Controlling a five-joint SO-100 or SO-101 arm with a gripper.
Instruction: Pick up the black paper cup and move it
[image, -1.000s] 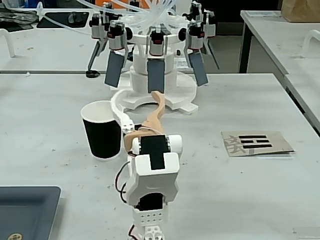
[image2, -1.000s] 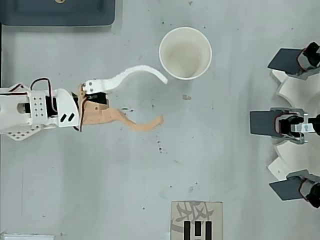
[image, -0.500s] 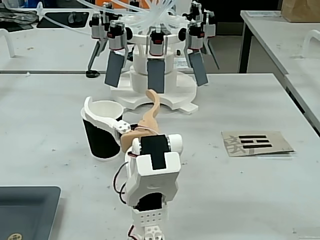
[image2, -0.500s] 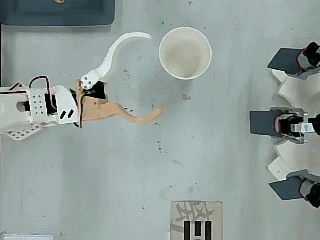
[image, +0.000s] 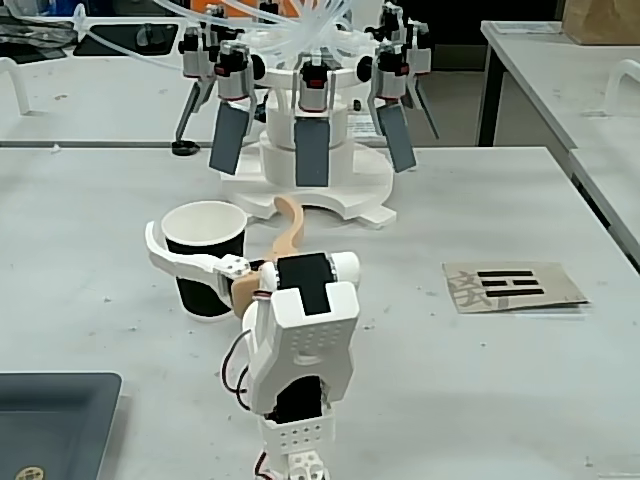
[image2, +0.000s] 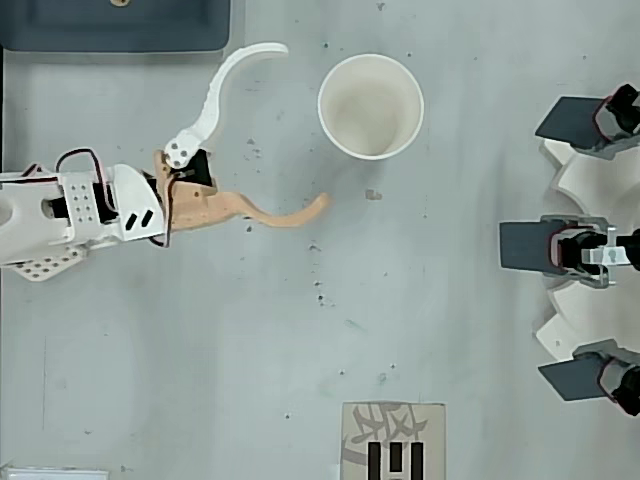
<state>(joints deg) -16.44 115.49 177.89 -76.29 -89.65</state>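
Observation:
My gripper grabs the black paper cup by its black side (image: 204, 297) below the cup's white rim (image: 204, 242) next, to pick it up and move it.
The black paper cup (image: 205, 285) stands upright on the grey table, left of centre in the fixed view. From overhead its white inside (image2: 395, 125) faces up. My gripper (image: 217, 217) (image2: 304, 124) is wide open, with a white curved finger (image2: 215, 95) and a tan curved finger (image2: 270, 215). In the fixed view the white finger (image: 185, 262) crosses in front of the cup at mid height, while the tan finger (image: 290, 235) rises to its right. Overhead, the cup sits just past the fingertips, at the mouth of the jaws. Neither finger touches it.
A white machine with grey paddles (image: 310, 150) (image2: 545, 245) stands beyond the cup. A dark tray (image: 50, 420) (image2: 120, 25) lies at the table corner near the arm's base. A cardboard card with black marks (image: 510, 285) (image2: 392, 440) lies to the side.

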